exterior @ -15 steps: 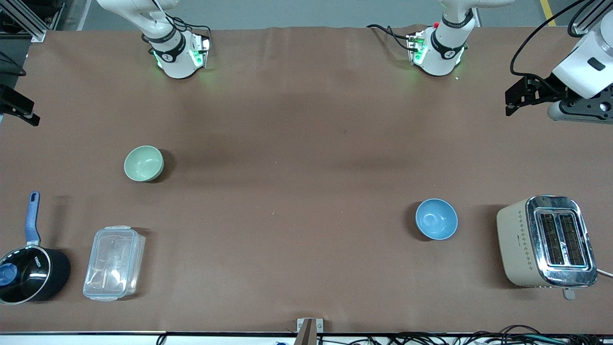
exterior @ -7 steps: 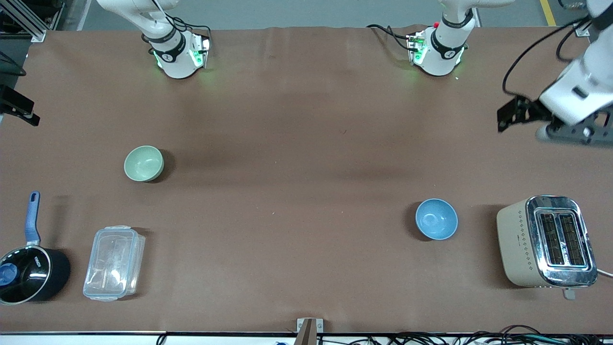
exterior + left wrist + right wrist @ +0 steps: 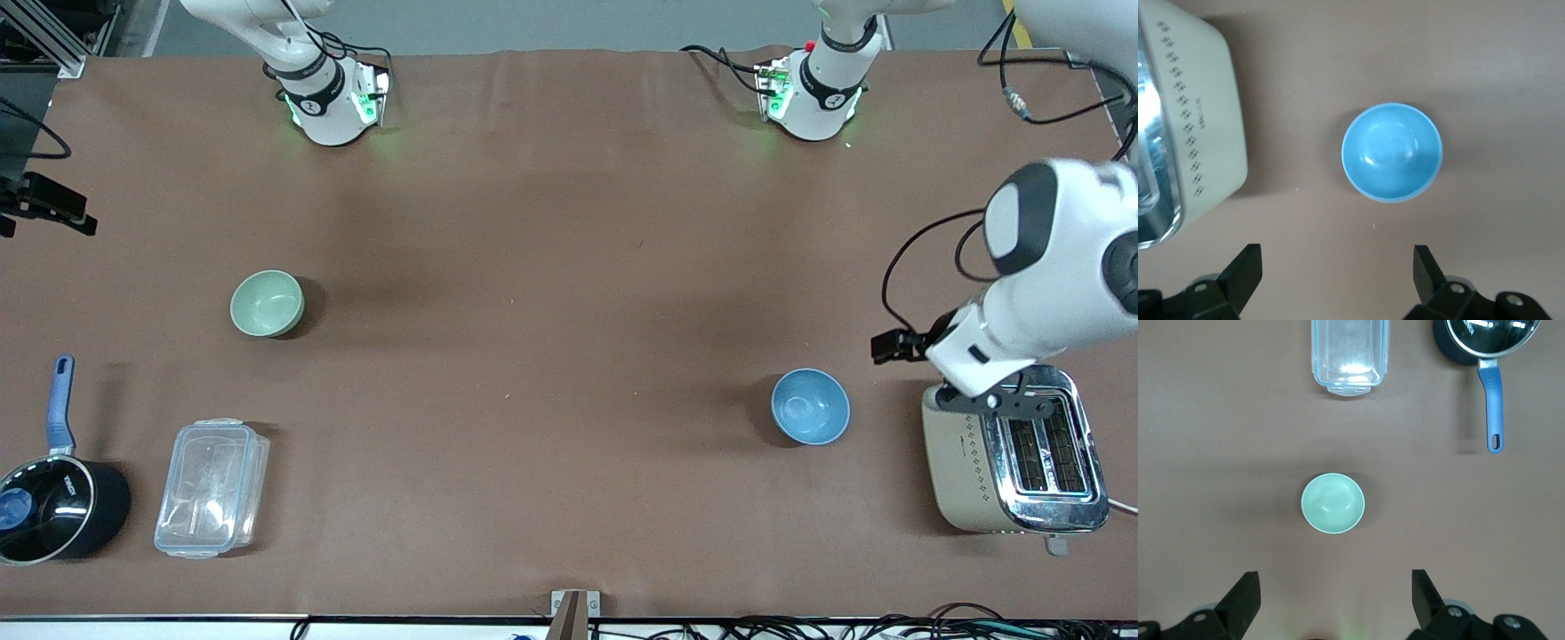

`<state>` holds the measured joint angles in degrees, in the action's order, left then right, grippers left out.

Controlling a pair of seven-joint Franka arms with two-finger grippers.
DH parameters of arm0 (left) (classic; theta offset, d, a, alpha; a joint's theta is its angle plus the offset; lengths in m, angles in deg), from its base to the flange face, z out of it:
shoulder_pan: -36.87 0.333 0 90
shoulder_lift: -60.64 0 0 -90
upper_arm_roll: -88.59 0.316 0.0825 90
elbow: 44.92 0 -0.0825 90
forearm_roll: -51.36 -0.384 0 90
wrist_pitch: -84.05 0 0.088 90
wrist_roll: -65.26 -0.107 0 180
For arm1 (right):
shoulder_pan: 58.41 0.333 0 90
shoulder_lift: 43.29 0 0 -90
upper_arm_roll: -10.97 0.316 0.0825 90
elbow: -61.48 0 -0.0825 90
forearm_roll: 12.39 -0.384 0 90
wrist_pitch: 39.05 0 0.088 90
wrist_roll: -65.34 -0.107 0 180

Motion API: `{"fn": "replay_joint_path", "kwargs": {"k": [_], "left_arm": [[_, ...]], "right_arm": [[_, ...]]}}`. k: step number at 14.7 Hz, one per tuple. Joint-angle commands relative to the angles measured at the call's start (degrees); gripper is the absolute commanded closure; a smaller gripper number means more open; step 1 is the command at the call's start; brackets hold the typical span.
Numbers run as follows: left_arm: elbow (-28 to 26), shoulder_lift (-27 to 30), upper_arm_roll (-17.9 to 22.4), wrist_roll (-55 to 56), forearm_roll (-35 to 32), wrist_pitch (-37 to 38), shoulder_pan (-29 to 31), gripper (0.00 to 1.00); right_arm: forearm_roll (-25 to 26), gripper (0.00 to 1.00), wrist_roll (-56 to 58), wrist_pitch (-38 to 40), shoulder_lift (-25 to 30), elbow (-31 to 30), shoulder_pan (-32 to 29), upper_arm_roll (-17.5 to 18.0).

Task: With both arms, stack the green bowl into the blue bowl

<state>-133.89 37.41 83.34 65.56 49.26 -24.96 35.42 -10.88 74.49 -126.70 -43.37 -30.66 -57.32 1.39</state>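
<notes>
The green bowl needs to be stacked into the blue bowl, so my right gripper needs to take hold of the green bowl by its rim next.
The green bowl sits upright and empty on the brown table toward the right arm's end; it also shows in the right wrist view. The blue bowl sits upright and empty toward the left arm's end, beside the toaster; it also shows in the left wrist view. My left gripper is open and empty, in the air, apart from the blue bowl. The left arm hangs over the toaster's edge. My right gripper is open and empty, high above the table, apart from the green bowl.
A beige and chrome toaster stands at the left arm's end, seen also in the left wrist view. A clear plastic container and a black saucepan with blue handle lie nearer the front camera than the green bowl.
The left arm has swung down toward the front camera and now hangs over the toaster beside the blue bowl. The right hand's black part at the table's end shifted slightly. Both bowls stayed put.
</notes>
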Motion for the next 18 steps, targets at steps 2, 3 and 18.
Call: {"fn": "replay_joint_path", "kwargs": {"k": [2,3,18], "left_arm": [[-1.65,-5.85,0.15,-0.74,0.08,-8.41,0.39,0.00],[-1.48,-7.35,0.15,0.13,0.17,-8.67,0.31,0.01],[-0.95,-17.12,0.07,0.14,0.08,-18.78,-0.39,1.00]], "right_arm": [[-0.46,0.00,2.18,-11.45,1.57,-14.52,-2.58,0.18],[-0.37,0.00,2.18,-16.10,1.57,-19.08,-2.76,0.18],[0.42,0.00,4.64,-76.43,-12.14,-51.98,-5.57,0.35]]}}
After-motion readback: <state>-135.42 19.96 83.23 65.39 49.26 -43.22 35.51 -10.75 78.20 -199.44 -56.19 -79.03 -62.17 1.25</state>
